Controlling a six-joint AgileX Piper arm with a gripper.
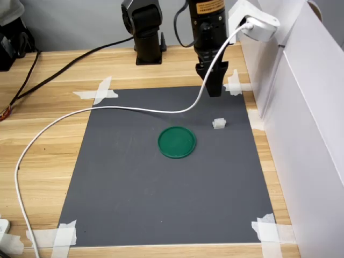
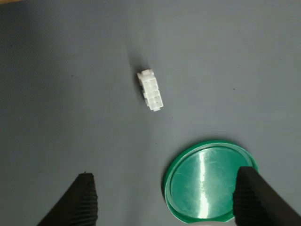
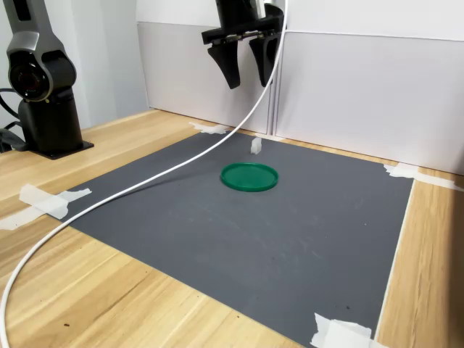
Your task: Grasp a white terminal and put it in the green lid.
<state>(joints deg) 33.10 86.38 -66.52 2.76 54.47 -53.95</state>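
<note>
The white terminal [image 1: 219, 124] has to go in the green lid [image 1: 177, 142], so my gripper should pick it up by its long sides next.
A tiny white terminal [image 1: 219, 124] lies on the dark grey mat, just right of the green lid [image 1: 177, 142] in the first exterior view. In the wrist view the terminal [image 2: 150, 89] sits apart from the lid [image 2: 207, 183], which holds nothing. The second exterior view shows the terminal [image 3: 256, 146] just behind the lid [image 3: 249, 177]. My gripper [image 3: 248, 69] hangs open well above the mat, over the area near the terminal, with nothing between its black fingers [image 2: 82, 200]. In the first exterior view the gripper [image 1: 214, 86] points down, behind the terminal.
The grey mat [image 1: 161, 183] is taped at its corners to a wooden table. A white cable [image 1: 107, 110] runs from the wrist camera across the mat's far side and off the table's left. White panels [image 1: 306, 107] wall the right side. My arm's black base [image 1: 144, 32] stands behind.
</note>
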